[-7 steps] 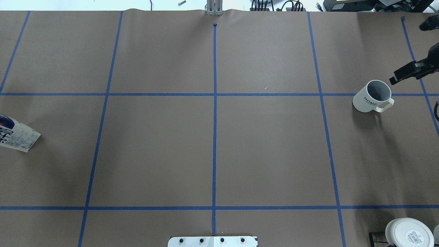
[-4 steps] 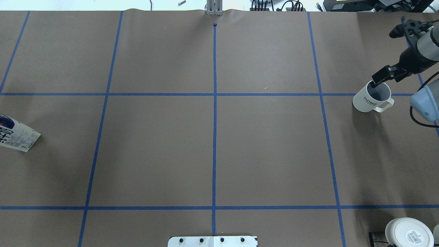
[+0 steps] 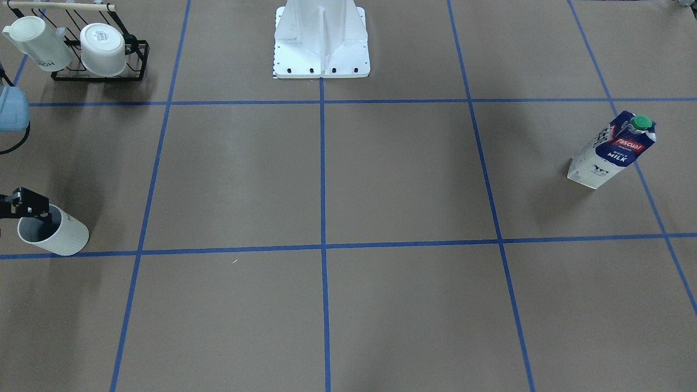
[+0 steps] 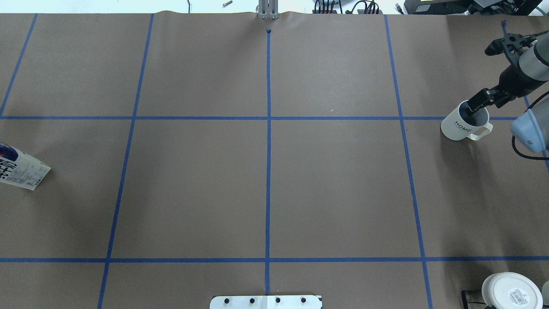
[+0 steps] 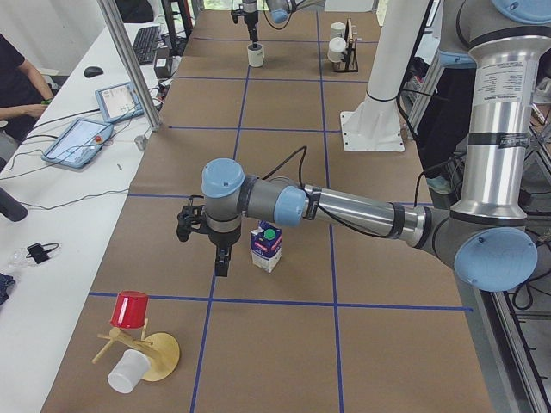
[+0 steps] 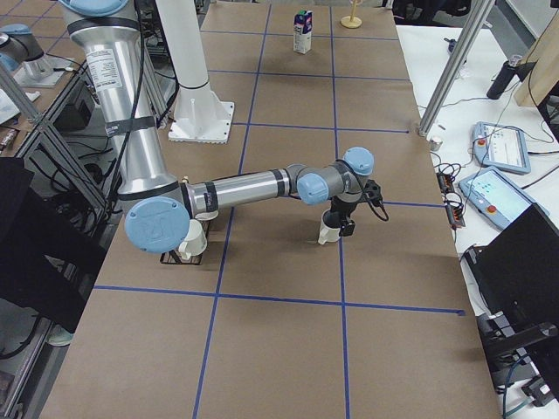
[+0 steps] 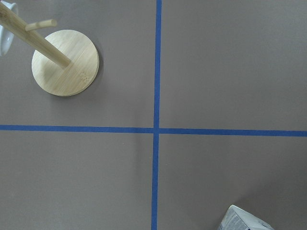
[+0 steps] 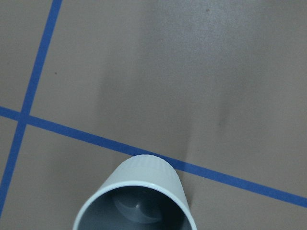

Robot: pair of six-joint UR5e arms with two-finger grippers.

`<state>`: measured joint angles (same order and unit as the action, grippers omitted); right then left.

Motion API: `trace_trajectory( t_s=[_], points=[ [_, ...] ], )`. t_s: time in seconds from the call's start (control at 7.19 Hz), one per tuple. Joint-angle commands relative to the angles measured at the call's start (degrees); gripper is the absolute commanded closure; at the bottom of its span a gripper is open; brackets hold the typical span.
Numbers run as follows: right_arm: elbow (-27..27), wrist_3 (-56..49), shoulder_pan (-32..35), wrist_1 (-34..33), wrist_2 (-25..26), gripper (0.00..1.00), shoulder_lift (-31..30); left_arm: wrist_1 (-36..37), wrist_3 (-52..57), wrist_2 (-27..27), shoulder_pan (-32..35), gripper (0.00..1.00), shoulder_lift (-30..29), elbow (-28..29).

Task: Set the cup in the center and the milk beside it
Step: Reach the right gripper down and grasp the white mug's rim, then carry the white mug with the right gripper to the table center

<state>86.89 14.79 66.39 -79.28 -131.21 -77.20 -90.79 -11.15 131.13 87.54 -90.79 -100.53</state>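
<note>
The cup should next be grabbed by its rim [image 3: 57, 210] [image 8: 135, 183] with my right gripper. Then my right gripper should put the cup in the center.
The cup [image 4: 461, 124] is a white mug with a grey inside and small "HOME" lettering. It stands upright at the right on a blue tape line, and also shows in the front view [image 3: 54, 234] and the right wrist view [image 8: 136, 201]. My right gripper [image 4: 475, 106] hangs over its rim, jaws apart, with one finger dipping into the mouth. The milk [image 3: 611, 151] stands upright far to the left [image 4: 21, 169]. My left gripper [image 5: 220, 258] hangs just beside it, and I cannot tell whether it is open. The center [image 4: 268, 118] is bare.
A black rack [image 3: 98, 68] near the robot's right holds a lettered mug [image 3: 35, 35] and an upside-down mug [image 4: 510, 292]. The white base plate [image 4: 266, 301] sits at the near edge. A wooden cup tree [image 5: 146, 353] with a red cup stands beyond the milk.
My right gripper has lowered onto the cup's rim. The cup and the milk have not moved.
</note>
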Motion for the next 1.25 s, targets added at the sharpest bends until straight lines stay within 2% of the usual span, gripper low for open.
trace_trajectory(
  t_s=[0.0, 0.14, 0.42, 0.7, 0.83, 0.97, 1.11],
  points=[
    [-1.2, -0.3, -0.1, 0.2, 0.0, 0.67, 0.0, 0.0, 0.0, 0.0, 0.0, 0.01, 0.0, 0.2],
    [-1.5, -1.5, -0.1, 1.2, 0.1, 1.00, 0.2, 0.0, 0.0, 0.0, 0.0, 0.02, 0.0, 0.2],
    [-2.5, -0.9, -1.0, 1.3, 0.3, 1.00, 1.8, 0.0, 0.0, 0.0, 0.0, 0.01, 0.0, 0.0],
    [-1.9, -0.6, 0.4, -0.5, -0.5, 1.00, 6.3, 0.0, 0.0, 0.1, 0.0, 0.02, 0.1, -0.2],
    [-1.8, -0.6, 2.2, -2.8, -2.8, 1.00, 9.2, 0.0, 0.0, 0.1, 0.0, 0.02, 0.1, -0.1],
    [-1.5, 2.7, 2.5, -5.4, -3.4, 1.00, 13.1, 0.0, 0.0, 0.1, 0.0, 0.02, 0.1, -0.1],
    [-1.5, 10.6, 0.3, -5.6, -3.3, 1.00, 17.5, 0.1, 0.0, 0.7, 0.0, 0.02, 0.0, 0.0]
  ],
)
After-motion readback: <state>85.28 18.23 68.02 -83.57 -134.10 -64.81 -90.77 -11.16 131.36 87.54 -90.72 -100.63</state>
